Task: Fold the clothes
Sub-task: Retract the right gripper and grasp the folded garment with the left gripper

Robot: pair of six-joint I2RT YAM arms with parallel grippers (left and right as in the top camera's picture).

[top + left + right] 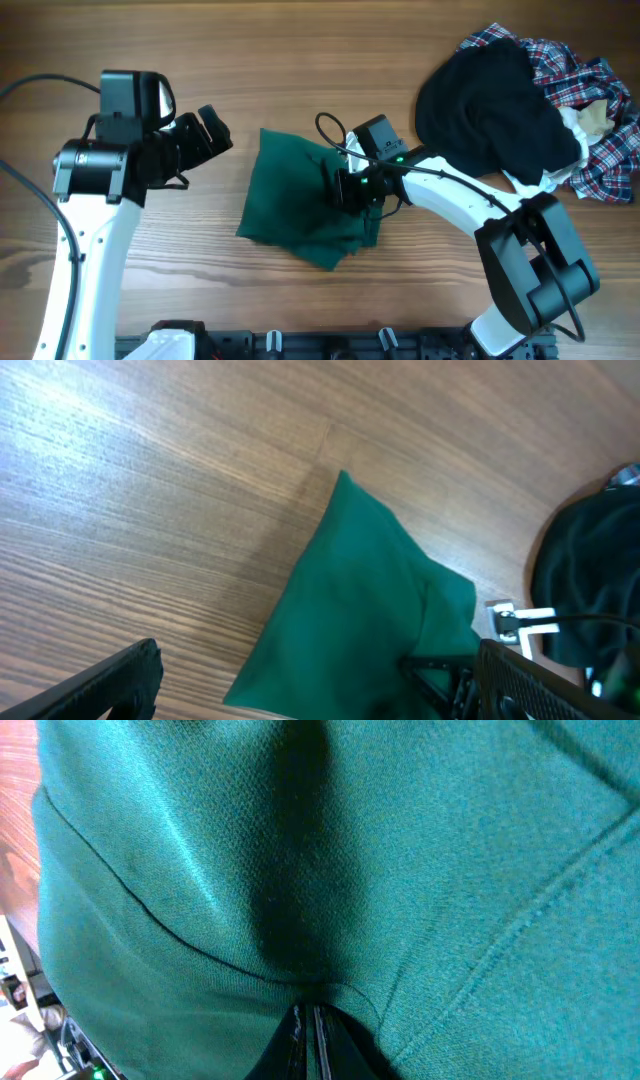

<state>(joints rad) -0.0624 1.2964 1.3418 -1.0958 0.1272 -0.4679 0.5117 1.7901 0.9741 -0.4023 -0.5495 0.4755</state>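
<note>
The folded dark green garment should be set aside still folded, so my left gripper will next pick it up by its near side edge, with the layers together.
The dark green garment lies folded into a compact bundle at the table's middle. It also shows in the left wrist view and fills the right wrist view. My right gripper rests on the garment's right part, its fingers shut on a fold of the green cloth. My left gripper is open and empty, held above the wood to the left of the garment; its fingers frame the left wrist view.
A black garment lies on a red-blue-white plaid shirt at the far right, with a pale cloth beside them. Bare wood table surrounds the green bundle. Cables run along the left edge.
</note>
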